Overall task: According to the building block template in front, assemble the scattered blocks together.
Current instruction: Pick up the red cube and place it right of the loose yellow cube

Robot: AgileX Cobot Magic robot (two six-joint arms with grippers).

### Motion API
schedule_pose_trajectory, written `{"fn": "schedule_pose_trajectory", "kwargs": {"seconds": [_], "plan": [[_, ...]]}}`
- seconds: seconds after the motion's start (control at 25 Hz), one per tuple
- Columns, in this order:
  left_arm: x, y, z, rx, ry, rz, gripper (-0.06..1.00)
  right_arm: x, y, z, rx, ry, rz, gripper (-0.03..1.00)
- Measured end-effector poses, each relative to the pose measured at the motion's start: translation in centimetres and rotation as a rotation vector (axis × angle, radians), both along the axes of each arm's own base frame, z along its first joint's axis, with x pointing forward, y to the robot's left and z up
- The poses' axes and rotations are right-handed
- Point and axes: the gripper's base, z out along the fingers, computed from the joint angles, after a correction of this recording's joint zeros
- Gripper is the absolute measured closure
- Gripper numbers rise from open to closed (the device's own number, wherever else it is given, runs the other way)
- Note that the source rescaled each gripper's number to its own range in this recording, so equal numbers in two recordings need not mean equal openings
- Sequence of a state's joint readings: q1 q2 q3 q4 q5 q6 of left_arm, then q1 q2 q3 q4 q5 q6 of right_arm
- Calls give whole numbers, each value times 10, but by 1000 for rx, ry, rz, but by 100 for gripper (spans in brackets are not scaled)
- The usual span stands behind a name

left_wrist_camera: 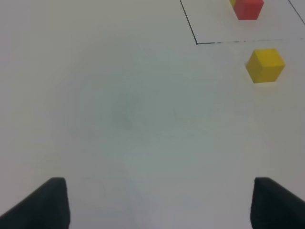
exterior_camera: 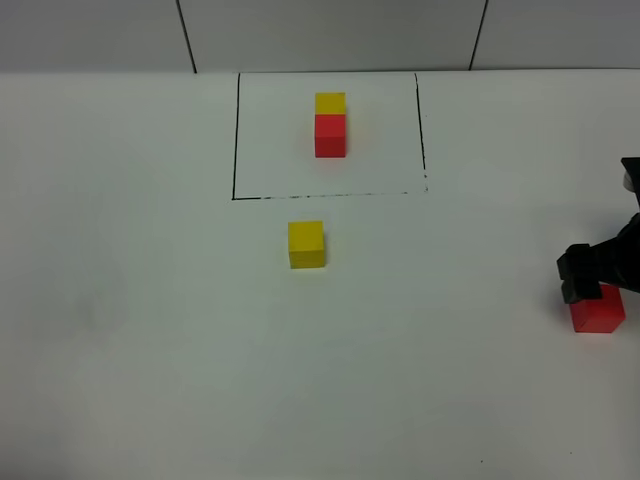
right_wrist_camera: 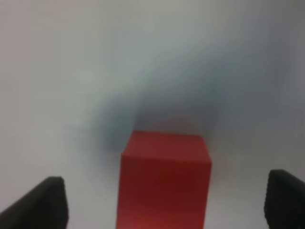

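Note:
The loose red cube (exterior_camera: 598, 308) needs to join the loose yellow cube (exterior_camera: 306, 244) like in the template, so my right gripper should grab the red cube by its opposite sides next.
The template (exterior_camera: 330, 124) is a yellow cube joined to a red cube inside a thin black drawn rectangle at the far middle of the table; its red cube shows in the left wrist view (left_wrist_camera: 248, 8). The loose yellow cube (exterior_camera: 306, 244) (left_wrist_camera: 265, 65) sits just in front of the frame. The loose red cube (exterior_camera: 598, 308) (right_wrist_camera: 164, 179) sits at the right edge. My right gripper (exterior_camera: 590, 285) (right_wrist_camera: 164, 205) is open, its fingers on either side of the red cube, apart from it. My left gripper (left_wrist_camera: 157, 205) is open and empty, out of the exterior view.
White table (exterior_camera: 150, 330) with a grey panelled wall behind. The black frame line (exterior_camera: 235, 140) (left_wrist_camera: 190, 28) marks the template area.

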State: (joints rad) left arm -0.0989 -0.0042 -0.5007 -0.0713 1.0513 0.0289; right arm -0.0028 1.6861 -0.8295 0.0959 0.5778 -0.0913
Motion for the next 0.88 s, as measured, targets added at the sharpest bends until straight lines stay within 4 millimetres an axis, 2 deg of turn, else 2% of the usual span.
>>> {"fn": "schedule_pose_trajectory", "kwargs": {"seconds": [0.16, 0.4, 0.76, 0.88], "plan": [[0, 0, 0, 0, 0, 0, 31, 1, -7, -5, 0, 12, -25, 15], [0, 0, 0, 0, 0, 0, 31, 2, -6, -6, 18, 12, -44, 14], [0, 0, 0, 0, 0, 0, 31, 2, -5, -20, 35, 60, -62, 14], [0, 0, 0, 0, 0, 0, 31, 3, -5, -21, 35, 62, -64, 22]]}}
